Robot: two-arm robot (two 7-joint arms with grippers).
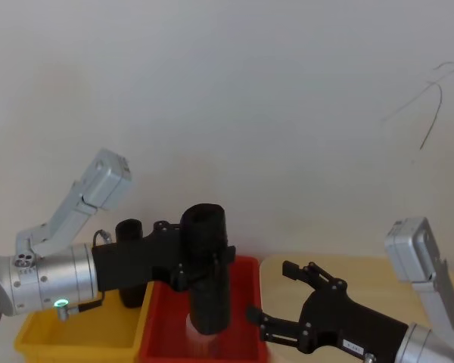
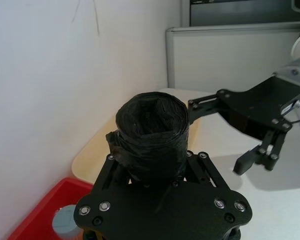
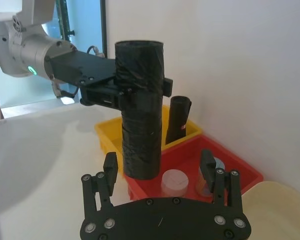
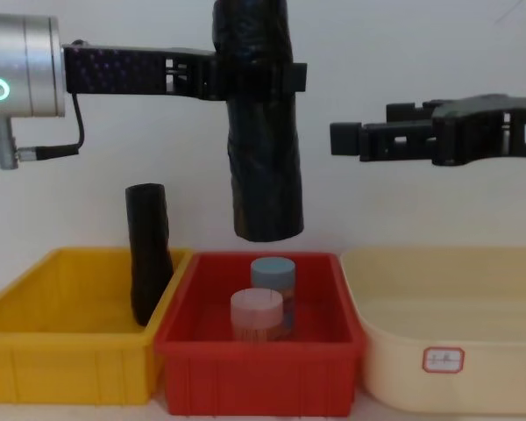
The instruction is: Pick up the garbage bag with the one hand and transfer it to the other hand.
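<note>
The black garbage bag should pass from my left hand to my right gripper next. I need to grab the bag by its lower part [image 4: 265, 193] [image 3: 141, 152] with my right gripper.
The garbage bag [image 4: 265, 175] is a black rolled cylinder held upright in the air above the red bin [image 4: 259, 377]. The one hand, my green-ringed left gripper [image 4: 259, 79], is shut on the roll's upper part, and I see this grip also in the head view [image 1: 204, 261] and the left wrist view [image 2: 155, 165]. The other hand, my right gripper [image 4: 359, 132] with the small white label, stands open to the right of the roll at about the same height, not touching it. In the right wrist view its fingers [image 3: 110, 167] frame the bag [image 3: 140, 115] from a distance.
Three bins stand in a row under the arms: a yellow bin [image 4: 70, 368] holding a second black roll [image 4: 147, 254], the red bin with two small round containers [image 4: 257, 311], and a cream tub [image 4: 473, 368] on the right. A white wall stands close behind.
</note>
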